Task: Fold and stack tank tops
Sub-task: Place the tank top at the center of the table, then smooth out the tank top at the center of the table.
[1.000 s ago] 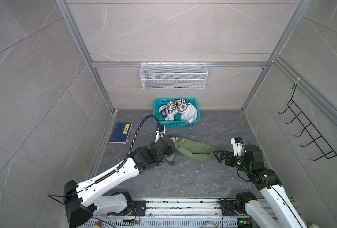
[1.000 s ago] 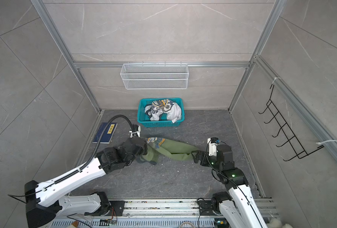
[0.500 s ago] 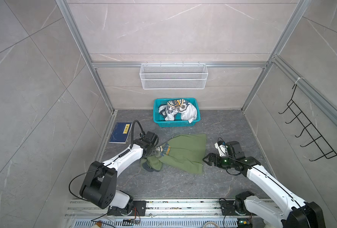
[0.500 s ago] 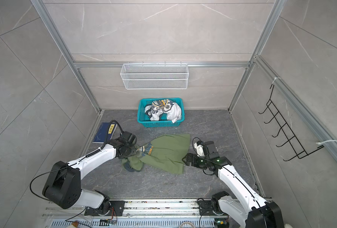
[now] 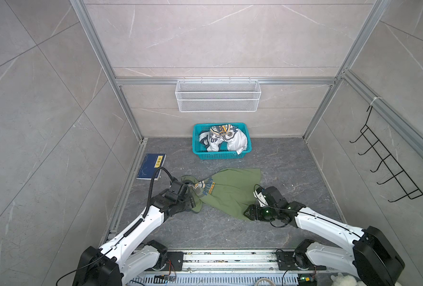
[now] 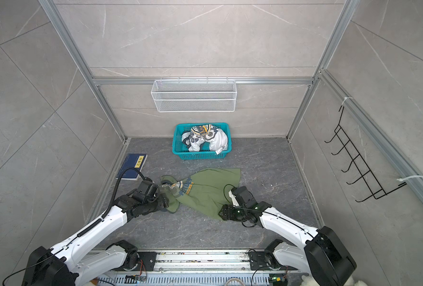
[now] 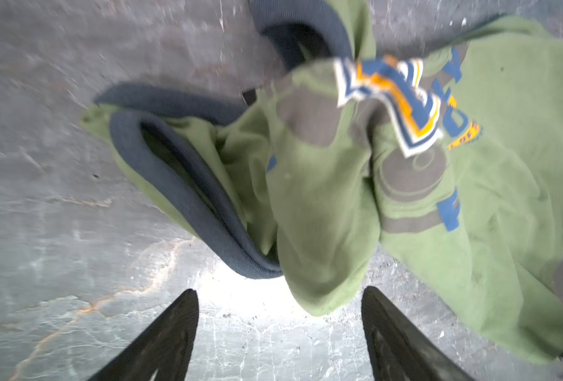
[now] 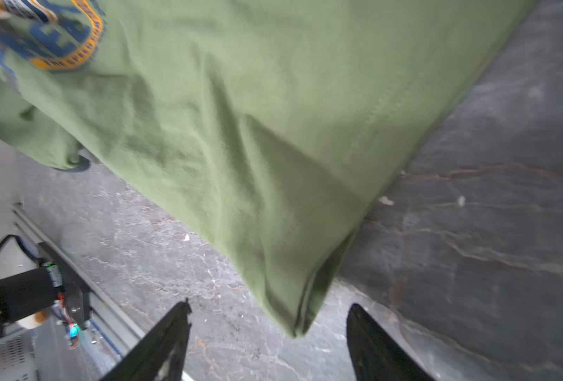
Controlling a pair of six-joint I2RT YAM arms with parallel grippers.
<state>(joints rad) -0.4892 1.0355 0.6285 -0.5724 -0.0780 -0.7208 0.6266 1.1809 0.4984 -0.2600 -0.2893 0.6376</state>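
I should next use my left gripper to grab the green tank top by its near fold at the bunched armhole end, to spread the tank top.
The olive green tank top (image 5: 232, 190) (image 6: 211, 189) lies spread on the dark floor, its armhole end bunched and twisted at the left. In the teal basket lies the white tank top (image 5: 226, 140), crumpled. My left gripper (image 5: 194, 203) (image 7: 278, 293) is open at the bunched end; a fold of green cloth (image 7: 319, 264) hangs just ahead of its fingertips, not pinched. My right gripper (image 5: 246, 213) (image 8: 268, 308) is open at the near hem corner (image 8: 295, 325), which pokes in between its fingers (image 8: 174, 330) without touching them.
The teal basket (image 5: 195, 148) stands against the back wall under a white wire shelf (image 5: 218, 99). A blue book (image 5: 151, 166) lies by the left wall. A black hook rack (image 5: 389, 168) hangs on the right wall. A metal rail (image 5: 230, 257) runs along the front.
The green tank top, earlier a narrow strip between the grippers, now lies spread on the floor. My left gripper has opened and let go. My right gripper has opened and let go too.
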